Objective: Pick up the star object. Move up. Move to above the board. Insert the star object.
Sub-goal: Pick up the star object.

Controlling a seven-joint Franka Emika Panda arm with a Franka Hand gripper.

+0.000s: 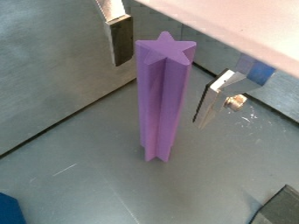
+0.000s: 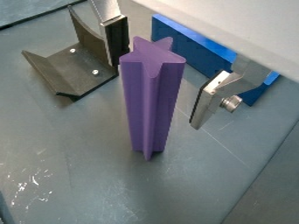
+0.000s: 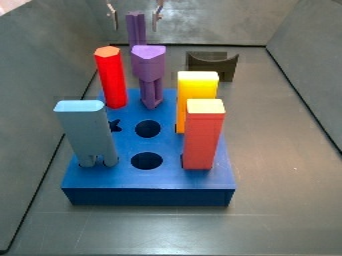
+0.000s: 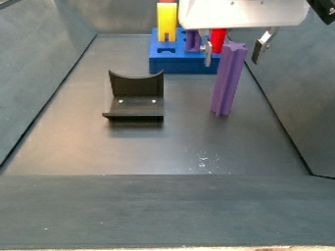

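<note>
I should next grab the star object by its top end [image 1: 166,58]. Its foot will then stay free to go into the star-shaped hole of the board.
The star object [image 1: 163,96] is a tall purple fluted column standing upright on the grey floor; it shows in both wrist views [image 2: 149,101] and in both side views [image 4: 228,81] [image 3: 136,26]. My gripper [image 1: 166,72] is open, with one silver finger [image 1: 121,39] on each side of the column's upper part and a gap to each; it also shows in a wrist view [image 2: 163,74]. The board [image 3: 154,165] is a thick blue block carrying red, purple, yellow, orange and light blue pegs; it stands apart from the star object, also seen in a side view [image 4: 177,55].
The fixture [image 4: 133,99], a dark bracket, stands on the floor beside the star object [image 2: 73,59]. A small dark curved block [image 3: 210,65] sits behind the board. Grey walls enclose the floor.
</note>
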